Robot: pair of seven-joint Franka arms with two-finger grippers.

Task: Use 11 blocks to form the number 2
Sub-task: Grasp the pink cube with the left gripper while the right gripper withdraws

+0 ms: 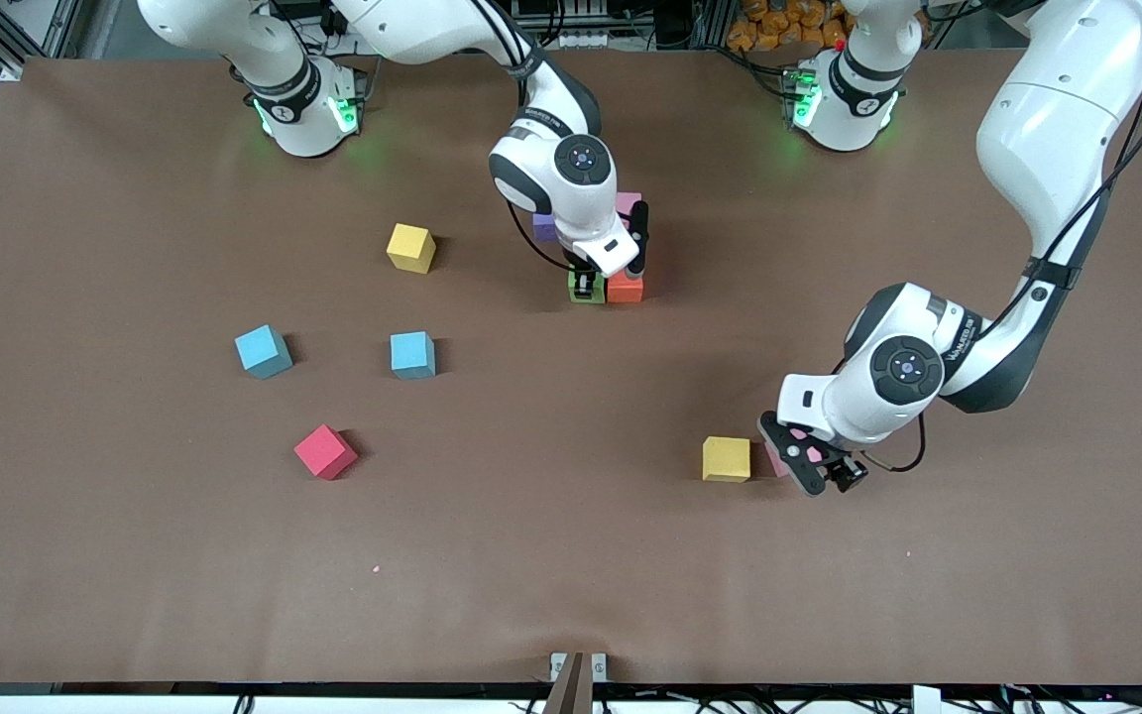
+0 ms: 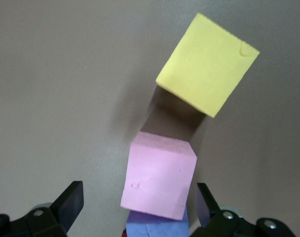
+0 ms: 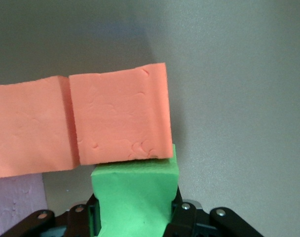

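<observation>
The pink block [image 1: 777, 462] is next to be added to the number 2 beside the green block [image 1: 587, 286], so my left gripper needs to pick it up by its two opposite sides.
My right gripper [image 1: 586, 288] [image 3: 135, 217] is shut on a green block [image 1: 587, 286] [image 3: 135, 195], whose sides are squeezed in. The green block touches an orange block [image 1: 625, 288] [image 3: 118, 118], and a second orange block [image 3: 29, 131] adjoins that one. A purple block [image 1: 543, 228] and a pink one [image 1: 628, 203] of the same cluster peek out from under the right hand. My left gripper [image 1: 799, 461] [image 2: 137, 200] is open and straddles a pink block [image 1: 777, 462] [image 2: 159, 182] on the table, fingers clear of its sides. A yellow block [image 1: 727, 458] [image 2: 207, 64] lies just beside it.
Loose blocks lie toward the right arm's end of the table: a yellow one [image 1: 411, 248], two light blue ones [image 1: 263, 351] [image 1: 412, 355] and a red one [image 1: 325, 451]. A bluish shape [image 2: 157, 226] shows under the pink block in the left wrist view.
</observation>
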